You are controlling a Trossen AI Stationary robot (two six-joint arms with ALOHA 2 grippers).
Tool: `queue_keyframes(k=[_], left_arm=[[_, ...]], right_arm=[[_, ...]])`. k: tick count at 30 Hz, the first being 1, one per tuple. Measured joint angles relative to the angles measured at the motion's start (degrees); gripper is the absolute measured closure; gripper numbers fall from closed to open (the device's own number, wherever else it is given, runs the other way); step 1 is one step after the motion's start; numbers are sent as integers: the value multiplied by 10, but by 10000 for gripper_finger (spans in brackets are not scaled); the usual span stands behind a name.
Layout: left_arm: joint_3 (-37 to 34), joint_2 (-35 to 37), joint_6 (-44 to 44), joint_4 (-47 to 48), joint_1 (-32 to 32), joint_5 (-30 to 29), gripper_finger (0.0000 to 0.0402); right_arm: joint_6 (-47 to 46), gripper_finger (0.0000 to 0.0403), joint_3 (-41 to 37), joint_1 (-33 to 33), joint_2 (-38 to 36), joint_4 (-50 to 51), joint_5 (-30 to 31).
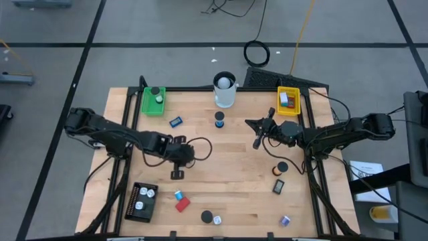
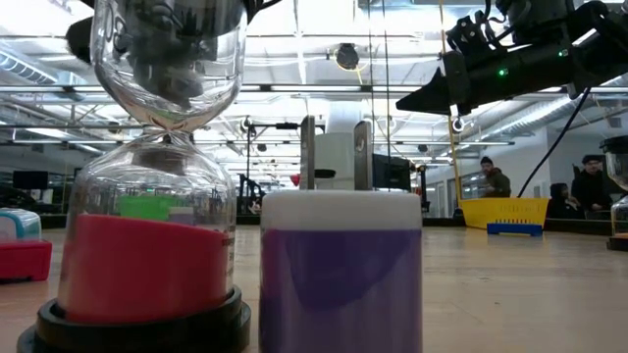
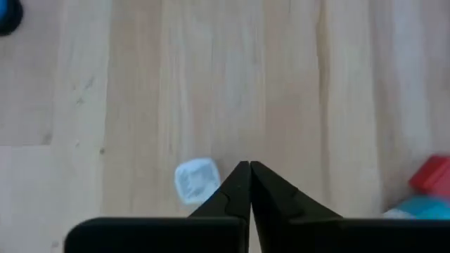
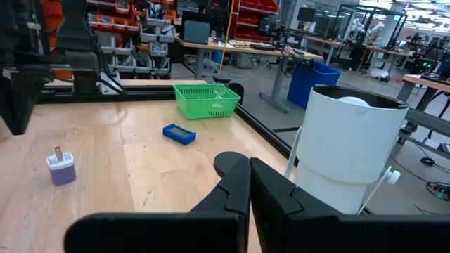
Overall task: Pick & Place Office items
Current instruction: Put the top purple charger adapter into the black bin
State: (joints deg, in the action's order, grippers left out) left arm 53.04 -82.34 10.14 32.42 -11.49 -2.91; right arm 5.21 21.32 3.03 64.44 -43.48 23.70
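Observation:
The small purple-and-white power adapter (image 3: 197, 180) is below my left gripper's shut fingers, so they reopen next, then lower to close on the adapter's sides.
My left gripper (image 1: 177, 173) (image 3: 249, 165) is shut over the table's left middle, nothing between its fingers. A purple-and-white charger stands upright on the table below its fingertips, apart from them. A red block (image 1: 182, 204) (image 3: 436, 174) and a blue piece (image 1: 178, 195) lie nearer the front edge. My right gripper (image 1: 257, 134) (image 4: 249, 165) (image 2: 404, 101) hangs shut and level above the table's right middle, pointing left across the table. A blue block (image 1: 176, 122) (image 4: 179, 133) and a black cap (image 1: 219, 119) rest further back.
A green tray (image 1: 154, 100), a white cup (image 1: 225, 90) and a yellow tray (image 1: 289, 100) stand along the far edge; a black tray (image 1: 142, 201) sits front left. An hourglass (image 2: 147, 245) and another purple-and-white charger (image 2: 339, 284) stand at the front edge. Small items (image 1: 278, 187) lie front right.

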Motion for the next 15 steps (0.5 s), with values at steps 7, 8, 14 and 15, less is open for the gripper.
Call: queue_keyframes(k=[7,8,14,15], left_arm=[[0,0,30,-11,2,-5,299],[0,0,30,-8,2,-7,282],[1,0,37,-8,13,-12,178],[0,0,39,-8,14,-12,164]], right_arm=[[0,401,0,0,3,0,0],[0,401,0,0,4,2,0],[-9,401,0,0,11,3,-19],[-11,401,0,2,15,6,-47]])
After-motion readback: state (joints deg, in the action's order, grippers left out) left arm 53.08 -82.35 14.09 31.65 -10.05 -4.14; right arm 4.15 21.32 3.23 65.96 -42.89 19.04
